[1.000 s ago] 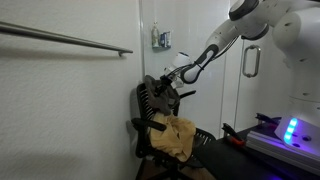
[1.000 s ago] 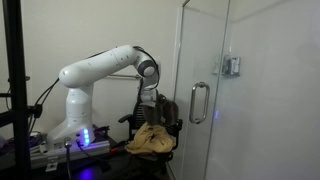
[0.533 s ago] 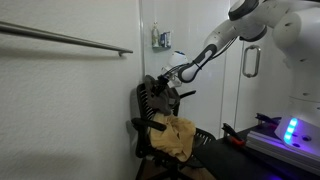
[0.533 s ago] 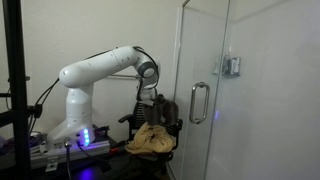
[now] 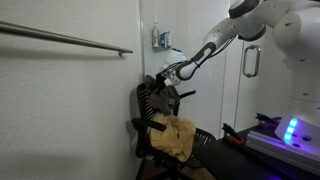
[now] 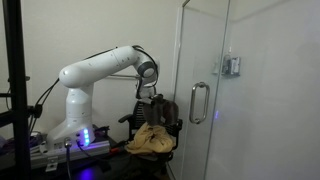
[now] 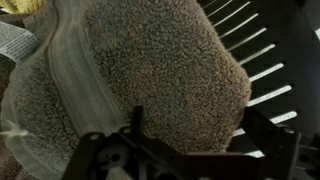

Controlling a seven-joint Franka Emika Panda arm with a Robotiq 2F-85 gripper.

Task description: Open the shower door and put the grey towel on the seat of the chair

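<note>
I next need to grab the grey towel (image 5: 160,93) with my gripper by its bunched part at the top of the backrest, so it lifts away and hangs for lowering onto the seat.
The grey towel (image 7: 150,70) fills the wrist view as a fuzzy grey-brown cloth, bunched over the top of the chair's slatted backrest (image 7: 262,58). My gripper (image 7: 197,112) is open, its two dark fingers standing wide on either side of the towel's lower edge. In both exterior views the gripper (image 5: 168,78) (image 6: 150,97) hangs at the top of the black chair (image 5: 146,112) (image 6: 172,126), where the towel (image 5: 160,93) lies. The shower door (image 6: 205,55), a pale glass panel with a silver loop handle (image 6: 198,102), stands just beside the chair. That handle (image 5: 250,62) also shows behind the arm.
A mustard-yellow cloth (image 5: 178,138) (image 6: 150,140) lies heaped on the chair's seat. A grey bar (image 5: 60,38) runs along the white wall. The robot's base with a blue light (image 5: 291,130) (image 6: 84,137) stands close by. A black frame (image 6: 14,80) rises at the edge.
The jaws are spread wide and have yet to grip the towel, which stays draped on the backrest top. The arm has barely shifted.
</note>
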